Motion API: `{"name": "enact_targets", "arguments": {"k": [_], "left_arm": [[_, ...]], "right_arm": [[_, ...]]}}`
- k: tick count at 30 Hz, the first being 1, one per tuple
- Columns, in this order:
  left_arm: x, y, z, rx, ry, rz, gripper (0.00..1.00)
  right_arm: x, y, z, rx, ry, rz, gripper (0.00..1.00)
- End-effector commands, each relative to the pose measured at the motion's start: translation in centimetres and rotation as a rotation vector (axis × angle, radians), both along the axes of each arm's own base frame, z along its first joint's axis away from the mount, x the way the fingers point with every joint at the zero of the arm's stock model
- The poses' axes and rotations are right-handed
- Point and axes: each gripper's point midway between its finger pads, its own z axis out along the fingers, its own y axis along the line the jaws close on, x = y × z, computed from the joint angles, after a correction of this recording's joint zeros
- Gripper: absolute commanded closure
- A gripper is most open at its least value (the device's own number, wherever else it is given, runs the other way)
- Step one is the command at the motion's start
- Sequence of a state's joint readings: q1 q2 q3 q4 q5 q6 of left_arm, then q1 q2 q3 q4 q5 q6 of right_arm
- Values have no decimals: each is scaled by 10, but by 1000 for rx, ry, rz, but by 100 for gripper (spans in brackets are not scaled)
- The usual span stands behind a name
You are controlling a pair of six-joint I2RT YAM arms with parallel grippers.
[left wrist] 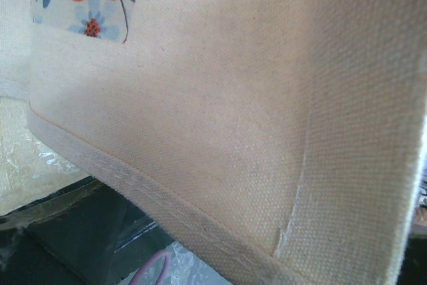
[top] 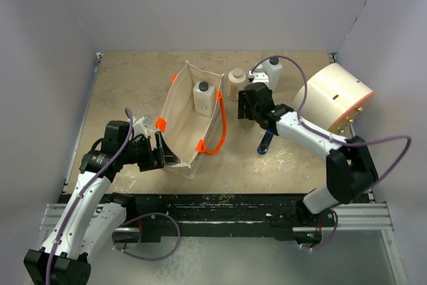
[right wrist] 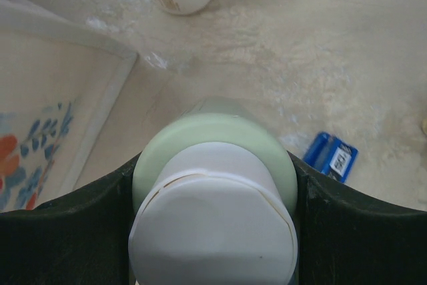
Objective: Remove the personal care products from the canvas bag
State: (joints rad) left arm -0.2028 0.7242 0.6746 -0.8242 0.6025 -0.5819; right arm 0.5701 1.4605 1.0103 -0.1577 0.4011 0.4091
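Observation:
My right gripper should keep holding the pale round bottle until it's about 6 cm farther outward and about 3 cm lower, because the bottle is hanging above open table short of the beige bottle [top: 236, 83] and would drop if I opened now.
The canvas bag [top: 187, 121] stands open mid-table, with orange handles [top: 220, 128]. A white squarish bottle with a dark cap [top: 203, 97] stands inside it. My left gripper [top: 161, 153] is open at the bag's near left rim. In the left wrist view the bag's canvas [left wrist: 220, 118] fills the frame and hides the fingers. My right gripper [top: 250, 106] is just right of the bag, shut on a pale round bottle with a white cap [right wrist: 213, 145]. Its dark fingers [right wrist: 67, 231] press both sides of the bottle. A beige round bottle [top: 236, 83] and a white bottle [top: 271, 70] stand on the table behind the gripper.
A flat blue stick [top: 265, 143] lies on the table under the right forearm; it also shows in the right wrist view [right wrist: 331, 156]. A big cream cylinder [top: 337, 98] lies at the right. Grey walls close off the back and sides.

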Motion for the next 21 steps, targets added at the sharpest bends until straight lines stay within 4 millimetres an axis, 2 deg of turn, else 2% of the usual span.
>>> {"name": "enact_targets", "arguments": {"k": [1,7,14,17,21], "left_arm": [[2,0,4,-6,-35,-13,10],[2,0,4,-7,-39,-16,10],[2,0,5,-7,-41,-17,9],[2,0,5,-8,-39,-18,9],[1,0,5,-8,-40,-18,9]], "right_arm": [[65,28,72,115,-230,19,100],[93,32,54,96,-186,26,100],[99,26,36,40,-136,1,98],[98,27,29,34,-118,7,87],[96,31,21,33,-90,33,58]]}}
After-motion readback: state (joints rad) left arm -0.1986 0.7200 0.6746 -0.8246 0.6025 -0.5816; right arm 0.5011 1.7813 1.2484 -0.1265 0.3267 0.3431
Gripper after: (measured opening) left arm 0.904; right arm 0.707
